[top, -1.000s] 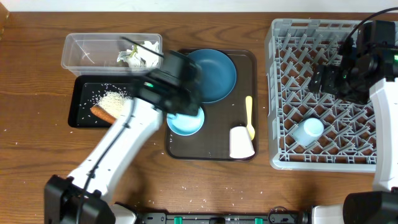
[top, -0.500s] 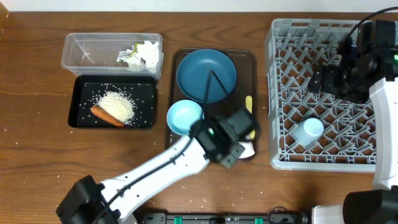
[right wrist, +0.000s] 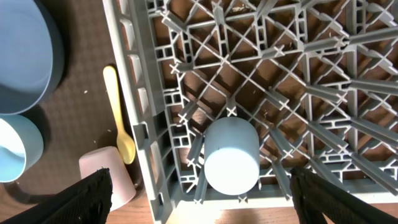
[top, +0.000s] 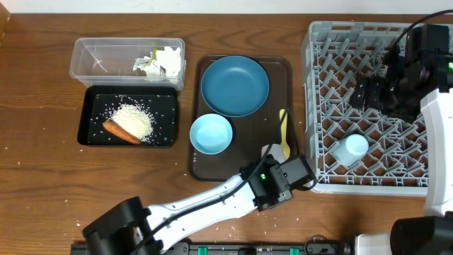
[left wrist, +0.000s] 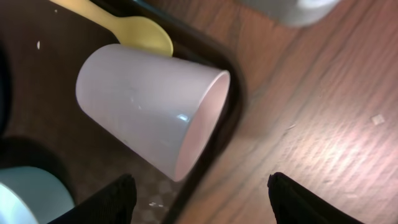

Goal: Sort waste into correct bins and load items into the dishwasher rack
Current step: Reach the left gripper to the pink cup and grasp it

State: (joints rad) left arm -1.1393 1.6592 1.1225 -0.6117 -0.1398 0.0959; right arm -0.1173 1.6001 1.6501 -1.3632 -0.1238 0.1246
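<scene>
The pink cup should be picked up next by its opening's rim with my left gripper, so the cup's base stays free to hand over for loading the rack.
The pink cup lies on its side at the front right corner of the brown tray, next to the yellow spoon. My left gripper is open and empty just in front of the cup's mouth; from overhead it hides most of the cup. My right gripper is open and empty above the grey rack, over the light blue cup that stands upside down in it. The dark blue plate and the bowl sit on the brown tray.
The clear tub holds crumpled paper. The black tray holds rice and the sausage piece. The brown serving tray lies between the bins and the rack. Rice grains dot the table's front.
My left arm has swung from the clear tub across the brown tray to its front right corner, by the pink cup. The right arm has not moved.
</scene>
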